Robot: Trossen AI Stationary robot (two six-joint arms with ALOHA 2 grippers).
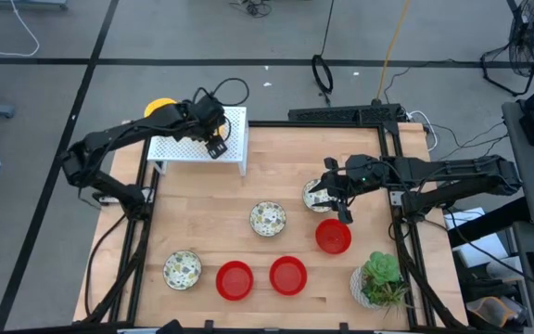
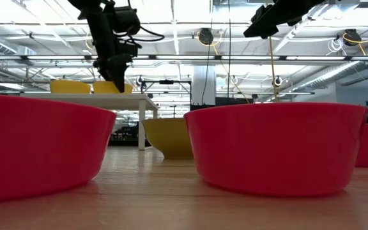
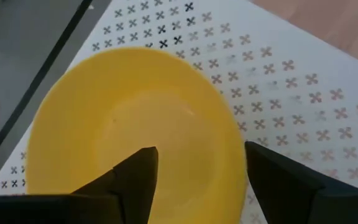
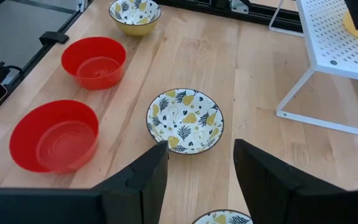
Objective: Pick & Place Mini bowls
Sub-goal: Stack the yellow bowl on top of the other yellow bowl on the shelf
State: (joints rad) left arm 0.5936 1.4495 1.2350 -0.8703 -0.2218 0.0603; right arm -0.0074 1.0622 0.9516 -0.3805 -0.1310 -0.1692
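Note:
The left gripper grabs the yellow bowl by its rim next. Then it stacks that bowl on the other yellow one.
A yellow mini bowl sits on the white perforated shelf at the table's far left. My left gripper hangs open just above it, one finger over the bowl's inside and the other outside its rim. In the low view, two yellow bowls stand on the shelf and another on the table beyond. Three red bowls and patterned white bowls stand on the wooden table. My right gripper waits open above a patterned bowl at the right.
A potted plant stands at the near right corner. The shelf's thin legs rest on the tabletop. Black frame rails run along the table's sides. Bare wood lies between the shelf and the middle patterned bowl.

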